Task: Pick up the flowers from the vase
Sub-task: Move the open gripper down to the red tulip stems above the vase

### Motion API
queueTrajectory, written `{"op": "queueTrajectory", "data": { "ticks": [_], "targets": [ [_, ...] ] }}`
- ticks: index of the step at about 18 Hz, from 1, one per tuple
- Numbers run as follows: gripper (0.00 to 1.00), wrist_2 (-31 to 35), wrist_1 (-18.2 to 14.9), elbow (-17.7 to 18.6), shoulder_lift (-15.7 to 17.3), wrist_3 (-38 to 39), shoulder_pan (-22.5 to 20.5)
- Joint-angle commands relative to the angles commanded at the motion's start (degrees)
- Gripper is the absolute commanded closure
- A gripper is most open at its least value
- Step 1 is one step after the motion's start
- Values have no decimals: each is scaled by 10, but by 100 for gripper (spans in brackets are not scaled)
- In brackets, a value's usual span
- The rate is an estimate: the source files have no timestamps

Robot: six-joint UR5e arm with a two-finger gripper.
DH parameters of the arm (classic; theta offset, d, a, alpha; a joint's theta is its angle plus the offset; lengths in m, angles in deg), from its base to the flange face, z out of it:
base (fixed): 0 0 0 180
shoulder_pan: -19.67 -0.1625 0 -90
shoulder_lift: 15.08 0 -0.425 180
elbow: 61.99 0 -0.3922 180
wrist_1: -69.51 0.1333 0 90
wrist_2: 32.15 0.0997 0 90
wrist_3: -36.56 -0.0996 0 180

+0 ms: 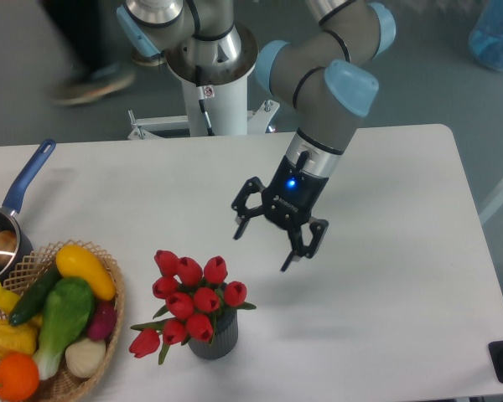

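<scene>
The flowers (189, 297) need to be picked up from the vase (215, 341) next. My gripper needs to grab the flowers by their stems, below the red tulip buds, to do that.
The flowers (189, 297), a bunch of red tulip buds with green stems and leaves, stand in the vase (215, 341), a small dark grey ribbed pot near the table's front edge. One bud droops over the left side. My gripper (264, 248) hangs open and empty above the table, up and to the right of the flowers, apart from them. Its two dark fingers (241, 226) point down toward the table.
A wicker basket (113, 306) with several fruit and vegetables sits at the front left. A blue-handled saucepan (21, 188) lies at the left edge. The white table (402, 276) stretches to the right. The robot base (210, 75) stands behind the table.
</scene>
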Motion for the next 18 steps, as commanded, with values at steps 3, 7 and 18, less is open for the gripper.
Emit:
{"op": "queueTrajectory", "data": {
  "ticks": [3,7,18],
  "targets": [
    [0,-3,1,-18,-20,0,18],
    [0,-32,1,-33,-34,9,32],
    [1,-55,13,-68,-70,20,68]
  ]
}}
